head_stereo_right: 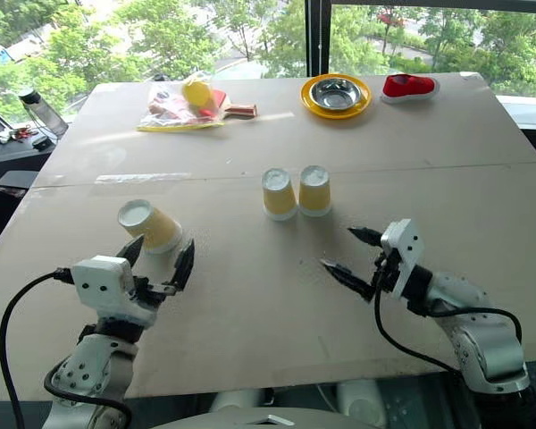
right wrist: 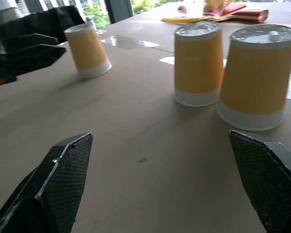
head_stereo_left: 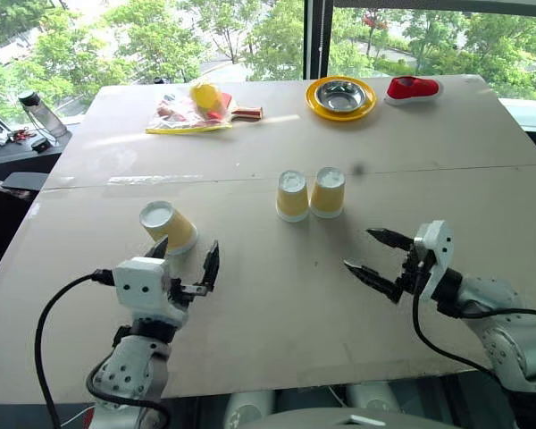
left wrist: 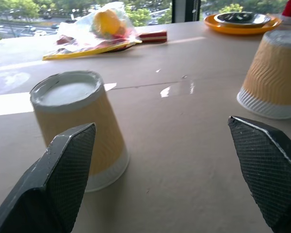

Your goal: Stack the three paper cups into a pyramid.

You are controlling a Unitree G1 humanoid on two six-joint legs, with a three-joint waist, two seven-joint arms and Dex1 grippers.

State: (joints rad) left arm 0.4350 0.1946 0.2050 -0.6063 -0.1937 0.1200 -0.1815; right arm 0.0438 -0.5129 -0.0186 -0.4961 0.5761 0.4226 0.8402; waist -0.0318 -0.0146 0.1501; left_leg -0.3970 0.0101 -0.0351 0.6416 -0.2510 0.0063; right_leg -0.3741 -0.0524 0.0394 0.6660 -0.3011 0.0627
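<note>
My left gripper is to top the pyramid with the lone paper cup, so it needs to grab that cup by its sides next.
Two paper cups stand upside down, side by side and touching, in the middle of the table. The third cup stands upside down alone at the near left. My left gripper is open just in front of this cup. The cup sits off-centre beyond one finger, with nothing between the jaws. My right gripper is open and empty at the near right, pointing toward the pair, a short way back from them.
At the far side are a yellow-rimmed plate holding a steel bowl, a red and white object, and a plastic bag with a yellow ball and a paddle. A bottle stands off the table at the left.
</note>
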